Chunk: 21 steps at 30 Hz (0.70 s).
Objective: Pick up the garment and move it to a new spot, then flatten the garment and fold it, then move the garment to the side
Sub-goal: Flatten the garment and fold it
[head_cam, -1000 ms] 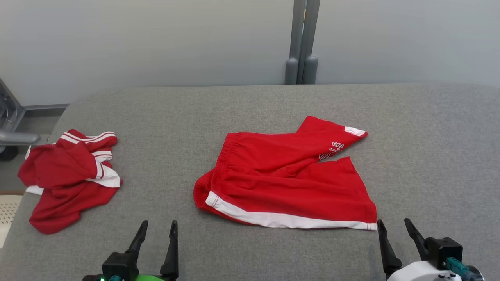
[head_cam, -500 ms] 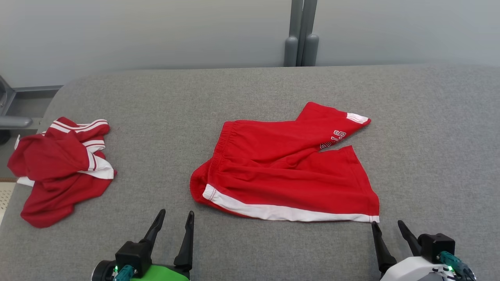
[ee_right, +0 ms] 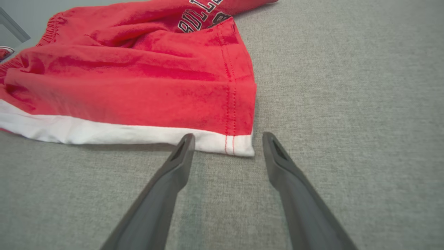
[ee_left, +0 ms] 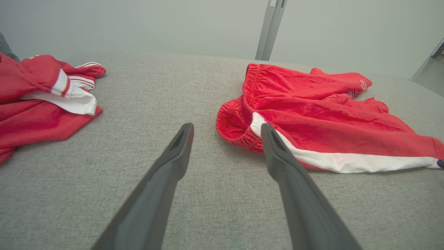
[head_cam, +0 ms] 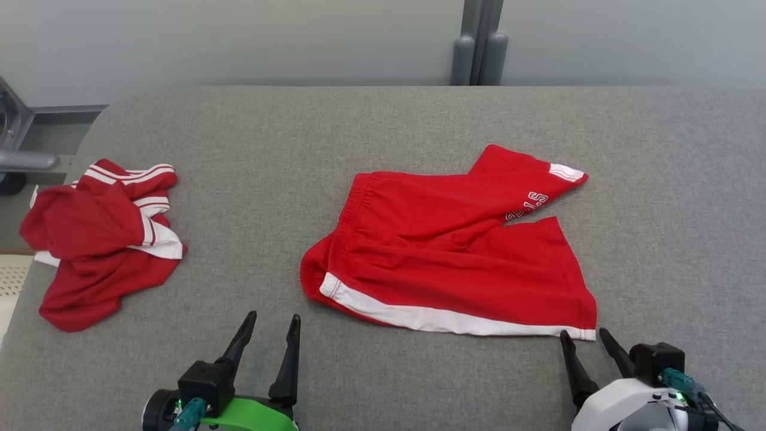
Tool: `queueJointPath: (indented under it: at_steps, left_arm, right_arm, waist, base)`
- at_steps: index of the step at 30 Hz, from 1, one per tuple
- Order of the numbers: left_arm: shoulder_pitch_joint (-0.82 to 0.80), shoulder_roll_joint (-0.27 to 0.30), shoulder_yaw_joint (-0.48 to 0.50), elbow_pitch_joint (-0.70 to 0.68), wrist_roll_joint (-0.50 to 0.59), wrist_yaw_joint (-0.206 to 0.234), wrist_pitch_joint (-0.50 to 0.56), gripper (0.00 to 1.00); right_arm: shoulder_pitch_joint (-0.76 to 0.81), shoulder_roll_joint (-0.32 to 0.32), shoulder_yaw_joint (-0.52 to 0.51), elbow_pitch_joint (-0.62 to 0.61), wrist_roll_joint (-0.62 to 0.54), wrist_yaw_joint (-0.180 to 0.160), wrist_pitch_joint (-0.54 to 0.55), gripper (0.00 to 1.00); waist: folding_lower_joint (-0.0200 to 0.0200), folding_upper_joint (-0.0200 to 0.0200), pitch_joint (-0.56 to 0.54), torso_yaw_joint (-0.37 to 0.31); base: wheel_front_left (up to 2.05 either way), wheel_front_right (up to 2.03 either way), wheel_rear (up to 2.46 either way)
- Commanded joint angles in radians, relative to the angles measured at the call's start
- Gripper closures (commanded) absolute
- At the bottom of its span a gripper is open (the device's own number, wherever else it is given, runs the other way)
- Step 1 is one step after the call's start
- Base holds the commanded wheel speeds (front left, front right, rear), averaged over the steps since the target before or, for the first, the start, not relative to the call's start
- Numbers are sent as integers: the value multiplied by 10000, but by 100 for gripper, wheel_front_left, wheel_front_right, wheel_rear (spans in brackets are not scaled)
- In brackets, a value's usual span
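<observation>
My right gripper grips the white hem corner (head_cam: 589, 333) next, where an edge offers itself, since the red shorts (head_cam: 459, 251) lie spread on the tabletop.
The garment (head_cam: 443, 257) is a pair of red shorts with a white side stripe and white lettering on one leg. It lies roughly flat on the grey padded table (head_cam: 251, 143), waistband to the left. My left gripper (head_cam: 273, 316) stands open just short of the waistband's near corner (ee_left: 239, 130), apart from it. My right gripper (head_cam: 582, 333) is open too, its fingertips right at the near right hem corner (ee_right: 239, 142), the corner between them. In the right wrist view the garment (ee_right: 138, 80) spreads up and left from that corner.
A second red garment with white stripes (head_cam: 96, 239) lies crumpled near the table's left edge, also in the left wrist view (ee_left: 31, 100). A grey post (head_cam: 479, 42) stands behind the table against a pale wall. Metal framing (head_cam: 18, 158) sits off the left edge.
The head view has shifted, so the whole scene sits differently. Both open grippers have come closer to the shorts' near edge; the right fingertips now reach the hem corner. The shorts lie unchanged.
</observation>
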Motion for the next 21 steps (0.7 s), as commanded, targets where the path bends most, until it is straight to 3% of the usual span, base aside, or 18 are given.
queueJointPath:
  at_steps: [1,5,7,8,11,12,19,20,21]
  left_arm:
    - [-119,19,21,16,-43,-44,4,0]
    - [-154,19,47,-7,-36,-49,4,0]
    - [-165,19,27,-15,-46,-42,4,0]
    - [-180,19,18,-14,-51,-43,4,0]
    - [-212,19,2,-9,-67,-43,4,0]
    - [-217,19,-4,-9,-70,-43,4,0]
    - [-240,19,-61,29,-67,-44,4,0]
    - [-245,19,-72,31,-56,-44,4,0]
    - [-247,19,-78,32,-54,-44,4,0]
  right_arm:
    - [-85,-72,21,15,38,-11,-28,0]
    - [-151,-110,150,70,-10,-11,-28,0]
    - [-159,-108,180,118,16,-11,-28,15]
    - [-159,-105,192,129,23,-11,-28,27]
    - [-156,-89,195,118,15,-11,-28,38]
    - [-154,-83,202,95,-4,-11,-28,49]
    - [-196,-112,220,162,67,-11,-28,64]
    - [-208,-116,222,186,81,-11,-28,69]
    - [-223,-117,221,213,92,-11,-28,82]
  waist:
    - [0,0,60,45]
    - [0,0,161,80]
    - [0,0,192,89]
    - [0,0,203,91]
    - [0,0,222,84]
    - [0,0,225,77]
    - [0,0,252,74]
    - [0,0,254,83]
    - [0,0,256,96]
  base:
    - [0,0,0]
    - [0,0,0]
    - [0,0,0]
    - [0,0,0]
    - [0,0,0]
    - [0,0,0]
    - [0,0,0]
    - [0,0,0]
    - [0,0,0]
